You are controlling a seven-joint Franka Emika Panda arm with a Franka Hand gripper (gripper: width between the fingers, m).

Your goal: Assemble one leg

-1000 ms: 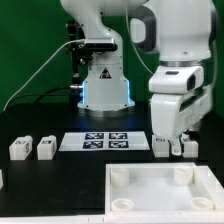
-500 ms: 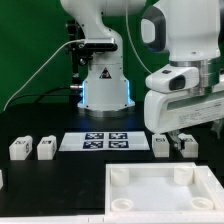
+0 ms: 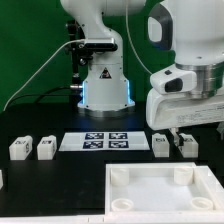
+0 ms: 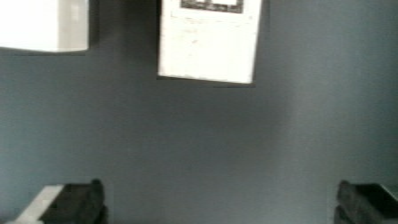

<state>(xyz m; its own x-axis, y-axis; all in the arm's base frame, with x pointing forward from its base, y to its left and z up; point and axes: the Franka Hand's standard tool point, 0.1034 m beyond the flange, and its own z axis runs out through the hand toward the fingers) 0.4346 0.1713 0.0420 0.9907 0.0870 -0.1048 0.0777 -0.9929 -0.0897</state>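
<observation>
The tagged leg [image 3: 187,146] is still ahead of the fingers, so it is too early to close. My gripper should move about 5 cm across toward the leg and about 3 cm down first, then close on it.
Several small white legs lie on the black table. Two are at the exterior view's left [image 3: 18,149] [image 3: 46,148]. Two are at its right [image 3: 162,146] [image 3: 186,143]. My gripper [image 3: 175,134] hangs just above the right pair, open and empty. In the wrist view its two dark fingertips [image 4: 71,205] stand wide apart with bare table between them, around the gripper's midpoint [image 4: 221,205]. Ahead of them lie a leg with a tag on its face [image 4: 210,40] and part of a second leg [image 4: 45,25]. Neither touches the fingers.
The marker board [image 3: 105,141] lies flat in the middle, in front of the robot base [image 3: 105,85]. The large white square panel with raised corner knobs [image 3: 150,200] lies at the front right. A small white part [image 3: 2,178] shows at the left edge.
The hand has turned about its vertical axis, now showing its broad side, and has moved slightly at the same height above the right pair of legs. The legs have not moved.
</observation>
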